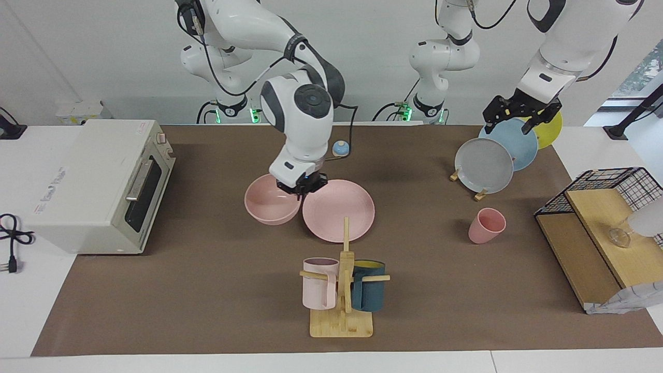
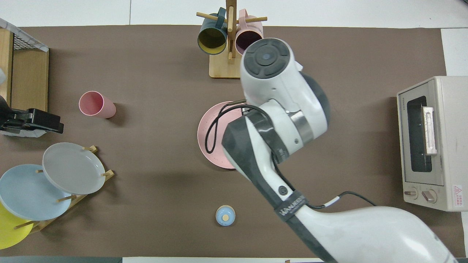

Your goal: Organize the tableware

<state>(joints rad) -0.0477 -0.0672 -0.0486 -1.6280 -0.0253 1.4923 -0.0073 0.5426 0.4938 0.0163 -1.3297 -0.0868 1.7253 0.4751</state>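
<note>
I should next grab the pink cup by its rim (image 2: 91, 92) with my left gripper, so that I can stack the tableware on the wide pink plate (image 2: 210, 146).
The pink bowl (image 1: 269, 201) is held just off the table in my right gripper, with the wide pink plate (image 1: 339, 210) beside it toward the left arm's end. My right gripper (image 1: 301, 188) is low at the bowl's rim where it meets the plate. In the overhead view my right arm hides the bowl and part of the plate (image 2: 210, 146). The pink cup (image 1: 486, 226) stands alone nearer the left arm's end, and also shows in the overhead view (image 2: 95, 105). My left gripper (image 1: 514, 120) is open and empty, up over the plate rack; it also shows in the overhead view (image 2: 51, 124).
A rack holds grey (image 1: 484, 165), blue and yellow plates. A mug tree (image 1: 343, 290) with a pale-pink and a teal mug stands farther out than the plate. A toaster oven (image 1: 98, 184) is at the right arm's end, a wire-and-wood shelf (image 1: 595, 243) at the left arm's. A small blue knob (image 1: 339, 148) lies near the robots.
</note>
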